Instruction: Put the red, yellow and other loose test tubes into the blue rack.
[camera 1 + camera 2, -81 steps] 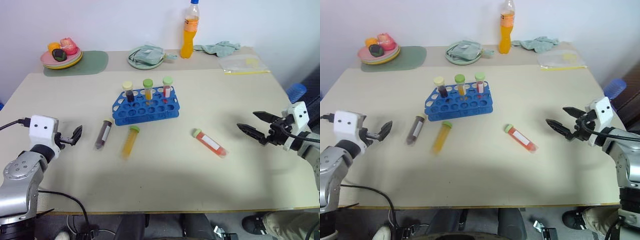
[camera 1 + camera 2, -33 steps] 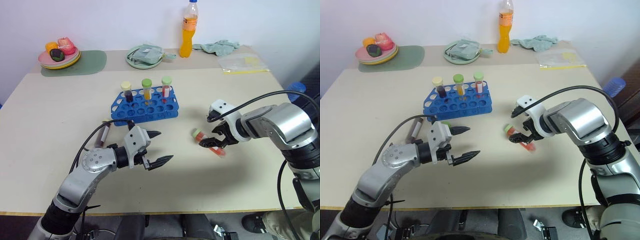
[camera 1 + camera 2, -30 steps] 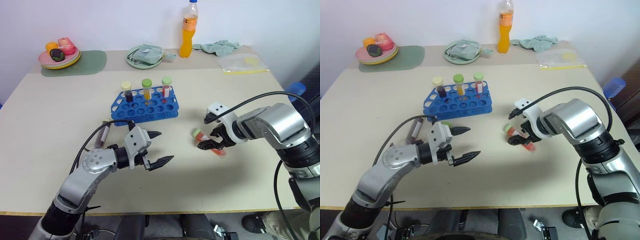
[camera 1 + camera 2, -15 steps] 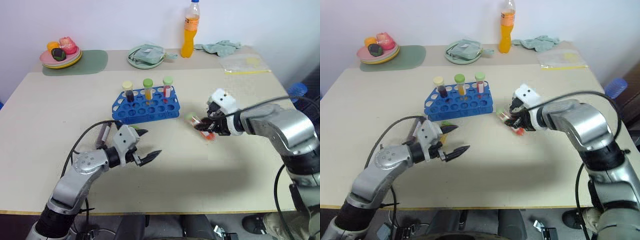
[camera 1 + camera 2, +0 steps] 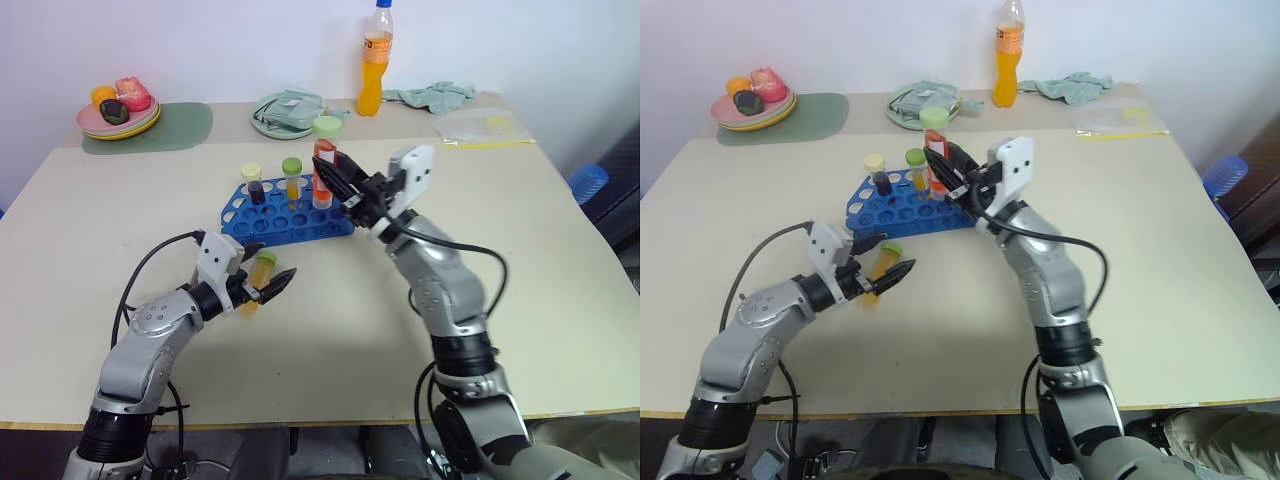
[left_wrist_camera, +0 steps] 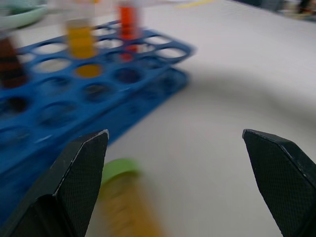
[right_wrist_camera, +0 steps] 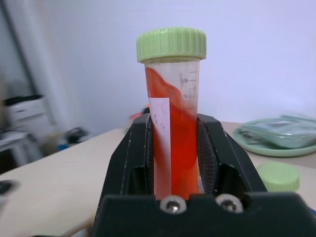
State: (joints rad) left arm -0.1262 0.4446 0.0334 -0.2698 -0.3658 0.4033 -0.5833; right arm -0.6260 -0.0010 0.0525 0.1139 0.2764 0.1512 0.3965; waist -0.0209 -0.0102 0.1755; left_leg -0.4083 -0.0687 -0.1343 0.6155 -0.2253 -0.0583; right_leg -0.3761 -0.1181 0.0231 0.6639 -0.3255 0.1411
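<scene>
The red tube is high above the blue rack's holes, so the robot's right gripper needs to lower the tube before letting go of it.
My right gripper (image 5: 336, 178) is shut on the red tube (image 5: 323, 160), which has a green cap and a white label. It holds the tube upright in the air just over the far right end of the blue rack (image 5: 283, 212). The right wrist view shows this tube (image 7: 173, 118) clamped between the pads. The rack holds three capped tubes: dark (image 5: 254, 183), yellow (image 5: 291, 176) and red (image 6: 128, 19). In front of the rack the yellow tube (image 5: 253, 284) lies on the table. My left gripper (image 5: 270, 263) is open around its green cap (image 6: 118, 169), close to one finger (image 6: 74, 182).
Along the table's back edge stand a tall orange drink bottle (image 5: 377, 60), a pale-green dish (image 5: 290, 113) with a cloth in it, a plate of fruit (image 5: 120, 108) on a green mat, a crumpled cloth (image 5: 437, 95) and a plastic bag (image 5: 482, 126).
My right gripper shut on the red tube, lifted it off the table and swung it left, turning it upright over the rack. My left gripper moved left, onto the yellow tube.
</scene>
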